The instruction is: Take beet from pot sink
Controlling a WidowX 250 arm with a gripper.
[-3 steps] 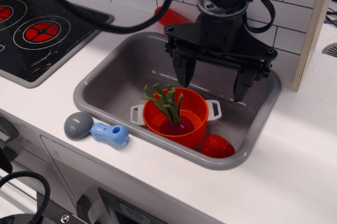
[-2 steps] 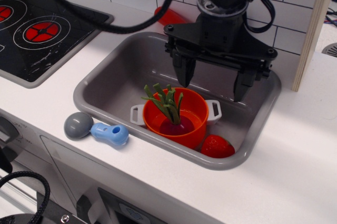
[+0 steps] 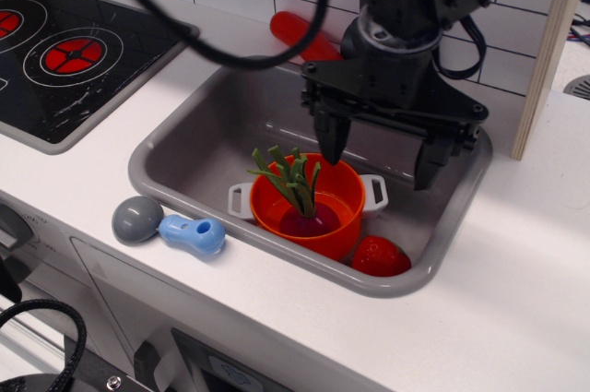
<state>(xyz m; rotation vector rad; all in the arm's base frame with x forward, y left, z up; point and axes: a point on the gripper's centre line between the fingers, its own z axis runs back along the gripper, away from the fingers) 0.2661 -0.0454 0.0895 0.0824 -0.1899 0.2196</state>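
Note:
Next, my gripper grabs the beet by its green leaves to take it from the orange pot (image 3: 309,206) in the sink (image 3: 175,148).
The beet (image 3: 301,219) sits inside the orange pot (image 3: 309,206), its purple bulb low in the pot and its green leaves (image 3: 291,177) sticking up above the rim. The pot has two white side handles and stands in the front of the grey sink (image 3: 175,148). My gripper (image 3: 379,161) is open and empty. It hangs above the sink just behind and to the right of the pot, with one fingertip (image 3: 331,146) over the pot's back rim and the other to the right.
A red strawberry-like toy (image 3: 379,256) lies in the sink right of the pot. A grey and blue utensil (image 3: 168,227) lies on the counter front left. A stove top (image 3: 69,51) is at far left. A red object (image 3: 300,34) lies behind the sink.
My gripper has shifted slightly to the right and lower over the sink, still open. The pot and beet have not moved.

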